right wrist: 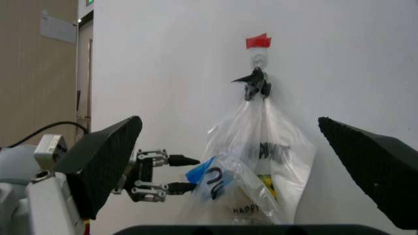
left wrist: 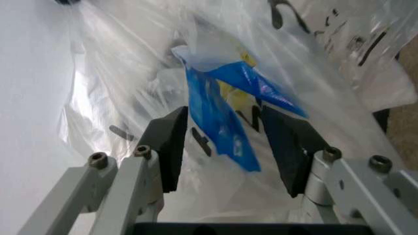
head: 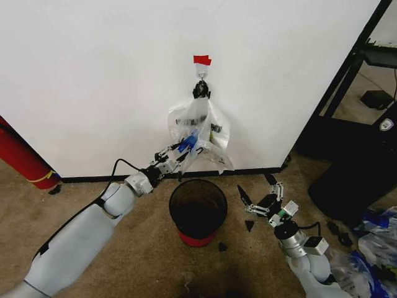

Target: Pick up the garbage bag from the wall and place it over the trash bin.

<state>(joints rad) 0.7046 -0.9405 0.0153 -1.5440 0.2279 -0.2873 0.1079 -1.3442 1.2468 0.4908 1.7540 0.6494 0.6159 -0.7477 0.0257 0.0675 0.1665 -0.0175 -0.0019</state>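
My left gripper is to pinch the bag next by the blue fold (head: 188,141) that stands out from it, since the bag's clear film (head: 214,156) hangs loose and slack.
The garbage bag (head: 200,130) hangs from a small hook (head: 201,73) on the white wall (head: 93,81), under a strip of red tape (head: 201,60). Its handles bunch in a dark knot at the hook. My left gripper (head: 181,151) is at the bag's lower left side, open, and its fingers (left wrist: 171,147) straddle a blue fold of the bag (left wrist: 222,122) without pinching it. The trash bin (head: 198,211) stands on the carpet right below the bag. To the right of the bin, my right gripper (head: 257,188) hangs open and holds nothing. The right wrist view shows the bag (right wrist: 261,156) and the left gripper (right wrist: 189,174).
A red cylinder (head: 22,158) leans at the far left by the black baseboard (head: 93,179). A black frame (head: 347,74) stands on the right. Crumpled plastic bags (head: 372,254) and small black scraps (head: 249,225) lie on the carpet at the right.
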